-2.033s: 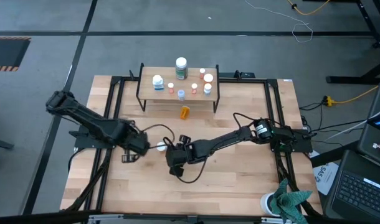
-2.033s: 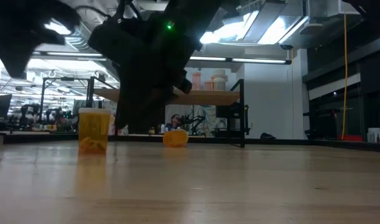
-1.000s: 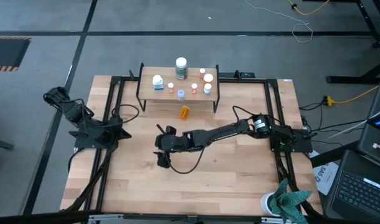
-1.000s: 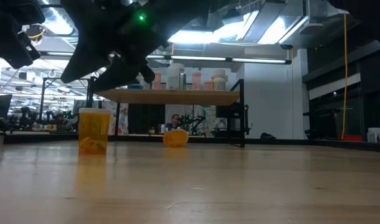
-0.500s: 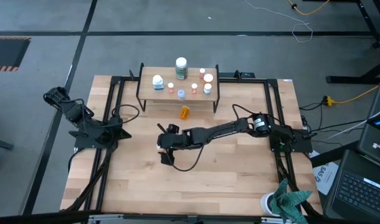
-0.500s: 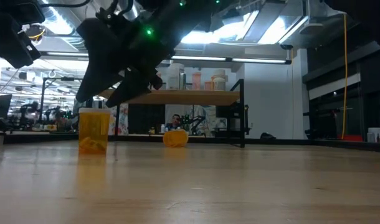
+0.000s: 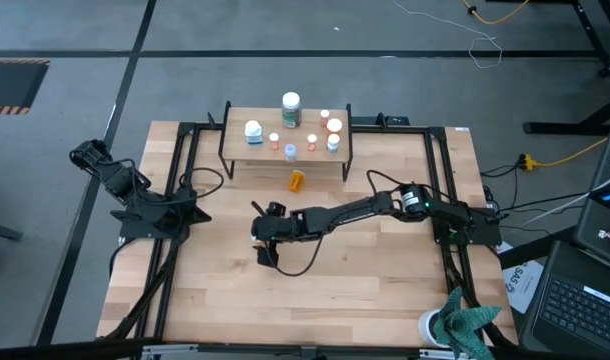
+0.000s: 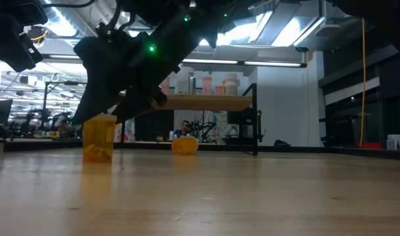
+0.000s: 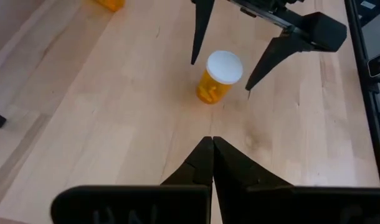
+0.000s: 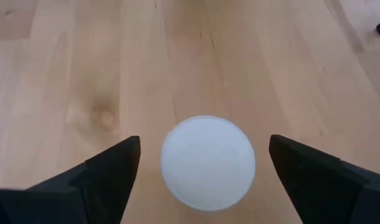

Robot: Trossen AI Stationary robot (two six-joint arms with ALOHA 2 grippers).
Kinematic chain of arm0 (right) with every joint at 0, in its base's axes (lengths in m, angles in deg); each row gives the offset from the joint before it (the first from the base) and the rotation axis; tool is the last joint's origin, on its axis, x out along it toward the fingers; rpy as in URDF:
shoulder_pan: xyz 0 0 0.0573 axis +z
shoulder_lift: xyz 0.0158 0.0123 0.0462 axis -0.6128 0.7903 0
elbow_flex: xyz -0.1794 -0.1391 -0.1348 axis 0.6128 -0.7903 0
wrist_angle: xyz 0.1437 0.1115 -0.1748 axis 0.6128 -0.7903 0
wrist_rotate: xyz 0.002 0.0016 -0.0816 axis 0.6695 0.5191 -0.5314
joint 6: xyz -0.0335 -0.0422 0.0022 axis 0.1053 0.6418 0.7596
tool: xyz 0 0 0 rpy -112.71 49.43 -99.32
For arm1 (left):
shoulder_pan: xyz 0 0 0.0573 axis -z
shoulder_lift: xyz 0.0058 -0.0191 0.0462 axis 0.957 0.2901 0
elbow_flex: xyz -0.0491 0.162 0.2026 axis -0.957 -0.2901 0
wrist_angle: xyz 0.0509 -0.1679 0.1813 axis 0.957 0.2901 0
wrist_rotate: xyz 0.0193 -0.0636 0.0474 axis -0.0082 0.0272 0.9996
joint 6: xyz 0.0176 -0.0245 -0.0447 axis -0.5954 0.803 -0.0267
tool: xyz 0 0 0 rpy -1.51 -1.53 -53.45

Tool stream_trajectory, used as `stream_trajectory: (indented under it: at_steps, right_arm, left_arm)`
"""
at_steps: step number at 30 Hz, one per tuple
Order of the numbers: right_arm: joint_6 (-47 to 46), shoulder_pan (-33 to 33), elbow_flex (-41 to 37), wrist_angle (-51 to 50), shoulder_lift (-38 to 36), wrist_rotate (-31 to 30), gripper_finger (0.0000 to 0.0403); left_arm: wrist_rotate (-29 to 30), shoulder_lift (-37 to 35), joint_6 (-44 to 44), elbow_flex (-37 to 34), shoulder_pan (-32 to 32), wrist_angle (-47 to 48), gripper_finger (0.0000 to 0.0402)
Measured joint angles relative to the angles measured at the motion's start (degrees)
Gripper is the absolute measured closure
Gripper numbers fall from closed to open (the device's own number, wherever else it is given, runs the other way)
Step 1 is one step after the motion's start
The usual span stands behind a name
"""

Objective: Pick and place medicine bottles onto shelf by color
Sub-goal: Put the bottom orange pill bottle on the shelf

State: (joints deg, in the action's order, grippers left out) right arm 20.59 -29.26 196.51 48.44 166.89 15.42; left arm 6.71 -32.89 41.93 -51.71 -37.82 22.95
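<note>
My right gripper's fingers reach down on both sides of the white cap (image 10: 207,163). My right gripper should close on it, as closing now would hold the cap.
An orange medicine bottle (image 9: 216,79) with a white cap (image 10: 207,163) stands upright on the table, left of centre. My right gripper (image 9: 220,74) is open and slants down over it, one finger on each side and clear gaps to the cap. A second orange bottle (image 7: 297,180) lies on its side in front of the shelf (image 7: 240,150). The shelf holds several white-capped bottles. My left gripper (image 9: 212,142) is shut and held back near the table's left edge.
A black cable (image 7: 300,265) on my right arm loops in the air above the table. Black frame rails (image 7: 175,170) run along both sides. A white cup with teal cloth (image 7: 455,325) sits at the near right corner. The shelf's wire legs (image 8: 254,124) stand at the far side.
My right gripper has sunk toward the standing orange bottle, and its fingers now reach down beside the cap. The bottle has stayed put. Before that, my left arm drew back from the bottle to the table's left edge.
</note>
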Motion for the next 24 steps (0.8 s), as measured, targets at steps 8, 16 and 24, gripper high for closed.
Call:
stream_trajectory:
  at_steps: [8, 16, 24]
  right_arm:
    - [-0.27, -0.49, 0.0, -0.3, 0.0, -0.02, 0.0111]
    - [-1.87, -0.49, 0.0, -0.59, -0.02, -0.02, 0.0194]
    - [0.5, -1.35, 7.64, -7.95, -0.04, -0.01, 0.0194]
  left_arm:
    - [0.0, 0.0, 0.0, 0.0, 0.0, 0.0, 0.0401]
    - [0.12, 0.0, 0.04, 0.0, 0.0, 0.0, 0.0402]
    - [0.39, 0.0, 0.09, 0.0, -0.04, 1.21, 0.0401]
